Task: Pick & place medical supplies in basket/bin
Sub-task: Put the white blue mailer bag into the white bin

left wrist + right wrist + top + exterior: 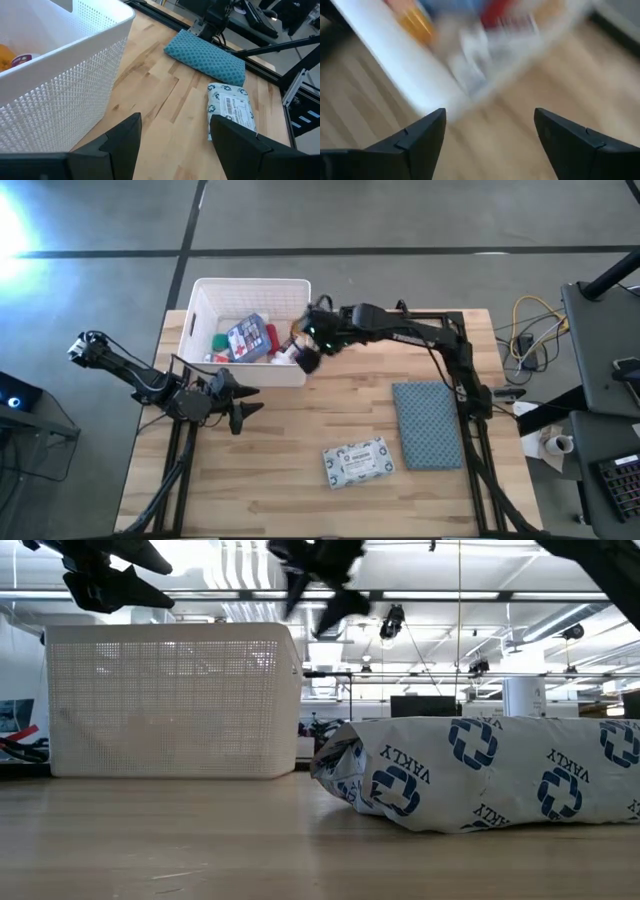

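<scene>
The white slotted bin is to be filled, so I will take the white and blue mailer bag by its short end [385,456] with my right gripper next.
The white slotted bin [200,300] stands at the table's far left-centre, bottom on the table. In it lie a blue-white pouch [247,337], a red tube [270,340] and a green piece [219,340]. My right gripper [305,358] hovers open above the bin's near right corner, pointing steeply down, with nothing between its fingers [420,140]. A white and blue mailer bag lies flat on the table, near centre. My left gripper [243,402] waits open near the bin's near side, above the table.
A blue-grey dotted cloth pad [428,423] lies flat to the right of the mailer bag. The arms' dark frame rails run along the table's left and right sides. Bare wood lies between the bin and the mailer bag.
</scene>
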Robot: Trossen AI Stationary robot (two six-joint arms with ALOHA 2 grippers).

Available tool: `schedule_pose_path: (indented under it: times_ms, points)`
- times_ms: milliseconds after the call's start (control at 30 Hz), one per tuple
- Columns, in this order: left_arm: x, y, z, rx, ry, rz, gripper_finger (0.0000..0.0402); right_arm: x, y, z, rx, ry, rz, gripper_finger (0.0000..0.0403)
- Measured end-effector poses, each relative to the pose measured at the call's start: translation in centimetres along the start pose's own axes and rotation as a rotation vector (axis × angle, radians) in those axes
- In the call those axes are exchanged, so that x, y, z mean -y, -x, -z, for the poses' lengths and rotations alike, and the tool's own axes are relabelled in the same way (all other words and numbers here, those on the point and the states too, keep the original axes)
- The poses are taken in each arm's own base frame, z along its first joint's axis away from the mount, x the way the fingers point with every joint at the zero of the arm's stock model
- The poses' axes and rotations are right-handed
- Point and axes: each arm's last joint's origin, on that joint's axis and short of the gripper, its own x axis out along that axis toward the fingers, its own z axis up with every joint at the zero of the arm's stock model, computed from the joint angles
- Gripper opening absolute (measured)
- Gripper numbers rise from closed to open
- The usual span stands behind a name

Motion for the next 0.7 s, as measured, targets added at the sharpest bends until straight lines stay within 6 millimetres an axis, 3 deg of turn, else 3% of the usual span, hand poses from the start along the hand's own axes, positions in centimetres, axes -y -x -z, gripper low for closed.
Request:
schedule_pose_path:
  times_ms: [167,367,567,700]
  points:
    - [0.0,0.0,0.0,-0.001,0.001,0.002,0.0216,-1.1,1.6,5.7,-0.328,-0.027,0.213,0.0282]
    - [0.0,0.0,0.0,-0.002,-0.001,0.001,0.0216,-4.3,0.3,11.9,-0.519,0.038,0.155,0.0271]
    - [0.1,-0.1,0.1,-0.014,-0.006,0.004,0.0216,-4.6,-1.8,19.7,-0.756,0.069,0.357,0.0254]
    - [0.1,-0.2,0.2,-0.027,-0.009,0.012,0.0216,-4.6,-2.4,23.7,-0.883,0.057,0.413,0.0241]
